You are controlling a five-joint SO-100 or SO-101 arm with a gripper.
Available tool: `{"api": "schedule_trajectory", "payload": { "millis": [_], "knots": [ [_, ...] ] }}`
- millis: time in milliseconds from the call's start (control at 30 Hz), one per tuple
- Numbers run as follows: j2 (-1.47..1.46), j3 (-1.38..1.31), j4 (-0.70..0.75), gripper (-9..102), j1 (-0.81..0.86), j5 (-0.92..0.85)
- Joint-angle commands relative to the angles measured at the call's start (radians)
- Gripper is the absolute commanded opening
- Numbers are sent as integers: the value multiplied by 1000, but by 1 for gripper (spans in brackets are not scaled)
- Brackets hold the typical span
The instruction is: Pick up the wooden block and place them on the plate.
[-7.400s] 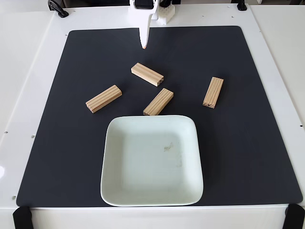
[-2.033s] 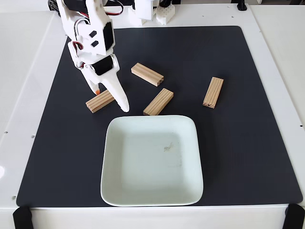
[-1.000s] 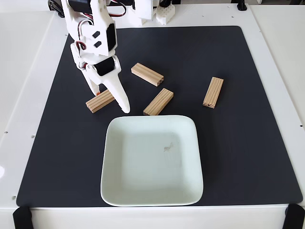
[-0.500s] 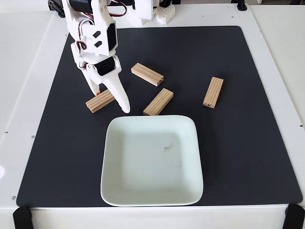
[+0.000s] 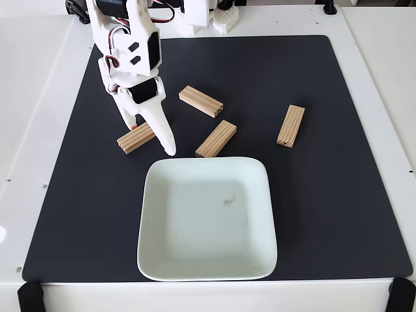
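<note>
The wooden block goes onto the plate, so my gripper should grab its long sides next.
Several light wooden blocks lie on the black mat behind the plate, a pale square dish at the front centre with nothing in it. My white gripper is down over the leftmost wooden block, open, its jaws straddling the block's right end. The long white finger hides that end, and the short orange-tipped finger stands behind the block. The other blocks lie apart from the gripper: one behind, one just off the plate's far rim, one to the right.
The arm's white base parts stand at the back edge of the table. The mat's front right part and the strip left of the plate hold nothing. Black clamps sit at the front corners.
The arm swung from the back of the mat down to the leftmost block. Over the last second it has barely shifted. No block has moved.
</note>
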Motion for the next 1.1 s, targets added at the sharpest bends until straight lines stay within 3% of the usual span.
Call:
{"api": "schedule_trajectory", "payload": {
  "millis": [0, 533, 933, 1067],
  "knots": [
    [8, 8, 8, 51, -29, -6],
    [6, 8, 8, 51, -44, -167],
    [5, 8, 8, 51, -64, -164],
    [3, 9, 8, 41, -60, -169]
  ]
}}
